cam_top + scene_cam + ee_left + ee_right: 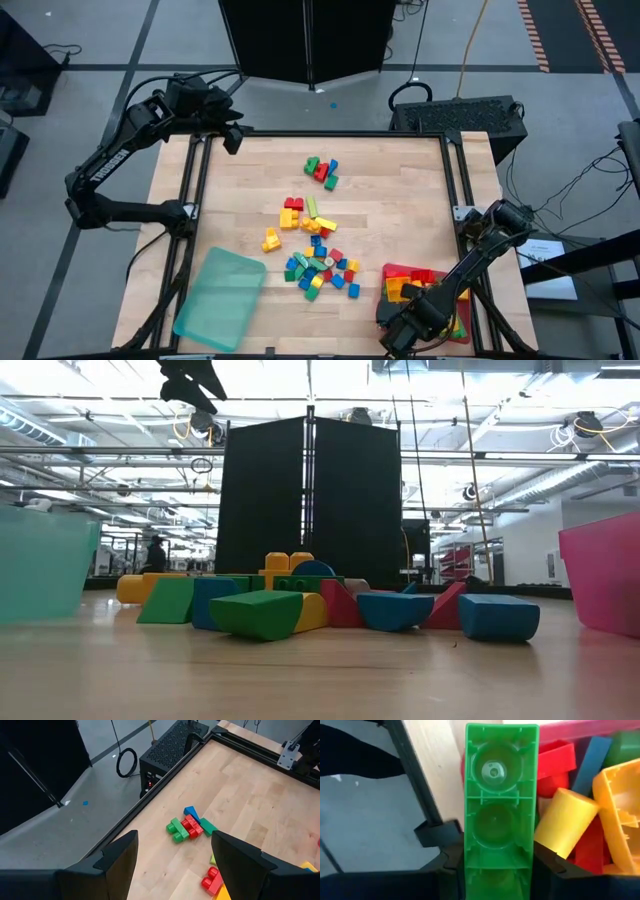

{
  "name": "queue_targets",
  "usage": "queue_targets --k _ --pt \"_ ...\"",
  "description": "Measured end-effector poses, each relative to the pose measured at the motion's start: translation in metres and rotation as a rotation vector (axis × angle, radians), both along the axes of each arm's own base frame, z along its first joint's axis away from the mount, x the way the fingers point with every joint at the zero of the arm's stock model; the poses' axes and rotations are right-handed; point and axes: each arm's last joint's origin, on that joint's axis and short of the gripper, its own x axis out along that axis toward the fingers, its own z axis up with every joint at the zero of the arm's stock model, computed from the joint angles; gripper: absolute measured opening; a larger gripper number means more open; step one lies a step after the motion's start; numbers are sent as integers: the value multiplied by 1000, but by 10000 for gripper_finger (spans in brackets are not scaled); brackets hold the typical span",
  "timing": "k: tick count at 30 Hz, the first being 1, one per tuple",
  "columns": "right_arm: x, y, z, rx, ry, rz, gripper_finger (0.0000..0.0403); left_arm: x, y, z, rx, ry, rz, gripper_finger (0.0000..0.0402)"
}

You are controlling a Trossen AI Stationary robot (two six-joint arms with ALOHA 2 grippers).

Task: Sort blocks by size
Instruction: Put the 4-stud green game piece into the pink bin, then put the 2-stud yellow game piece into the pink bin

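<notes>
I can open my right gripper now. The green oblong block [500,795] hangs low over the blocks inside the red tray, and it would settle there.
Loose red, yellow, green and blue blocks lie on the wooden table in three clusters: far [321,170], middle [305,212] and near [320,270]. They also show in the low view [300,605]. My right gripper [398,335] is at the near right, over the red tray [392,272], and is shut on a green oblong block [500,795]. My left gripper [232,135] hangs high over the table's far left corner, open and empty [175,865], and also shows in the low view [190,380]. The far cluster [187,827] lies ahead of it. My right gripper pinches the green oblong block by its two long sides [468,862] between its two fingers, near one end. The block runs along the fingers and sticks out well beyond them, its hollow underside toward the wrist camera. It is over the blocks in the red tray.
The red tray holds several larger blocks, yellow [565,820], red [560,760] and orange [620,795]. A flat teal tray [220,297] lies at the near left. A black frame rail [195,200] borders the table. Bare wood lies between the clusters and the edges.
</notes>
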Motion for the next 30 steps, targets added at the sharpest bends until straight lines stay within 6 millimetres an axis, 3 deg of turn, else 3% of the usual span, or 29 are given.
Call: queue_targets --k 9,16,22,30 --pt "-3 -3 -4 -26 29 -3 124 0 0 0 -1 1 0 255" --pt "-1 -1 -3 -6 27 -78 226 0 0 0 0 1 0 255" --pt "-1 -2 -2 17 58 -92 273 0 0 0 0 1 -1 255" --pt "-5 -23 37 72 -18 -183 284 0 0 0 1 1 -1 255"
